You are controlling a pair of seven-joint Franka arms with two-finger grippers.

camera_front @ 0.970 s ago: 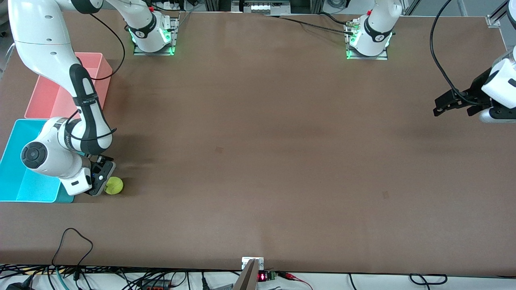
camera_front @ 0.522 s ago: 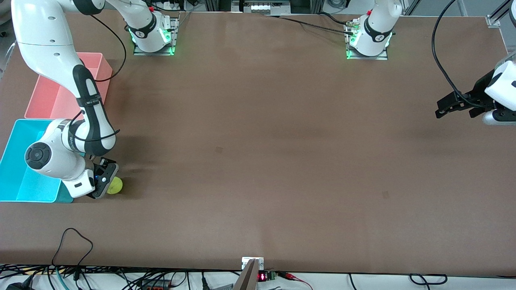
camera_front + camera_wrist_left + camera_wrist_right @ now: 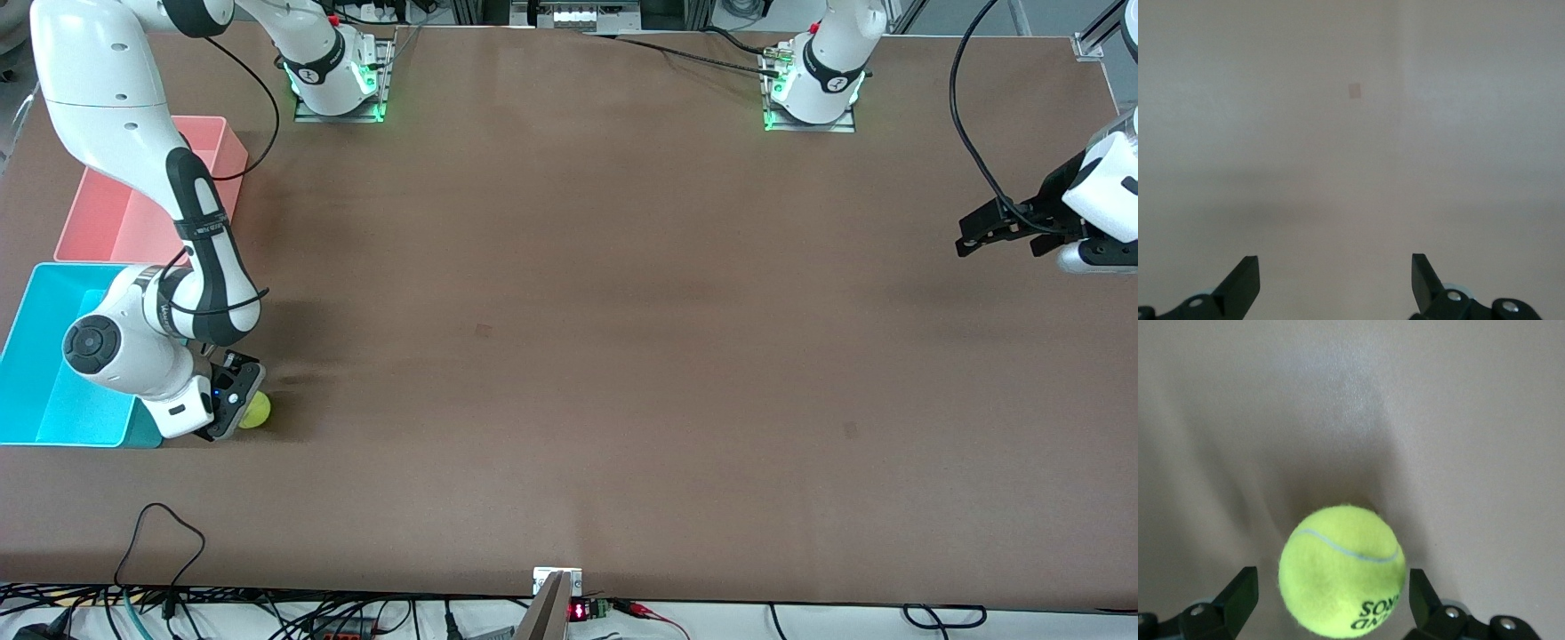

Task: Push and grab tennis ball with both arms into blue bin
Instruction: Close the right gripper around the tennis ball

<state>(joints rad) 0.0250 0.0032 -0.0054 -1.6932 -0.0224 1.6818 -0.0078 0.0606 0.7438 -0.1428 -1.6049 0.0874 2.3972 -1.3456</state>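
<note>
The right wrist view shows fingers beside the tennis ball, so my right gripper should close on it.
The tennis ball lies on the brown table beside the blue bin, just off the bin's corner nearest the front camera. My right gripper is low over the table, between the bin and the ball. In the right wrist view the ball sits between the gripper's open fingers, with a small gap on each side. My left gripper is open and empty, up in the air over the left arm's end of the table. The left wrist view shows it over bare table.
A pink bin stands against the blue bin, farther from the front camera. The right arm's elbow hangs over both bins. A small dark patch marks the table's middle. Cables lie along the table edge nearest the front camera.
My right gripper has slid toward the ball and now has its fingers on either side of it. The ball has barely moved. The left gripper has only wavered slightly.
</note>
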